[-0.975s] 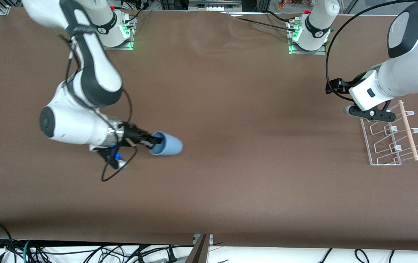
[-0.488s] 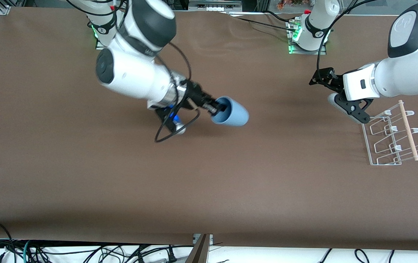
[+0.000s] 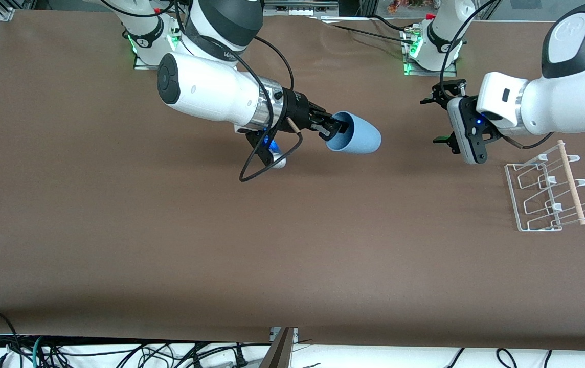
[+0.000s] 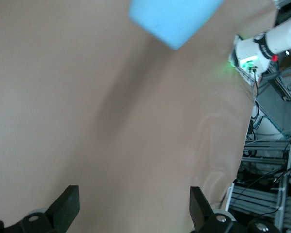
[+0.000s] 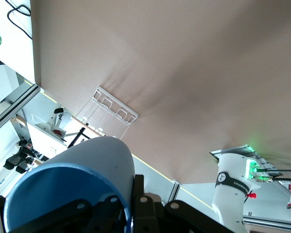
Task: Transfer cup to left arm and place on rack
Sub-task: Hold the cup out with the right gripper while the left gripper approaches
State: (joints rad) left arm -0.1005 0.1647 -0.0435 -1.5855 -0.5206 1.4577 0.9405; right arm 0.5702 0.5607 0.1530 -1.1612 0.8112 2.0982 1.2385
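Next, my left gripper grabs the light blue cup by its outer side near its base, so its rim stays free for the white wire rack [image 3: 548,191].
The light blue cup [image 3: 355,134] is held on its side in the air over the middle of the table, its base toward the left arm's end. My right gripper [image 3: 336,128] is shut on its rim, one finger inside and one outside, as the right wrist view shows (cup [image 5: 72,184], gripper [image 5: 131,204]). My left gripper [image 3: 435,118] is open and empty, in the air, facing the cup with a gap between them. In the left wrist view the cup [image 4: 172,17] lies well off from the open gripper [image 4: 133,211]. The white wire rack [image 3: 548,191] stands at the left arm's end.
The rack carries a wooden dowel [image 3: 571,176] along one side and also shows in the right wrist view [image 5: 114,111]. The arm bases [image 3: 433,43] stand along the table's edge farthest from the front camera. A black cable [image 3: 267,158] loops under the right wrist.
The right arm has carried the cup up and toward the left arm's end of the table. The left gripper has swung away from the rack and turned to face the cup.
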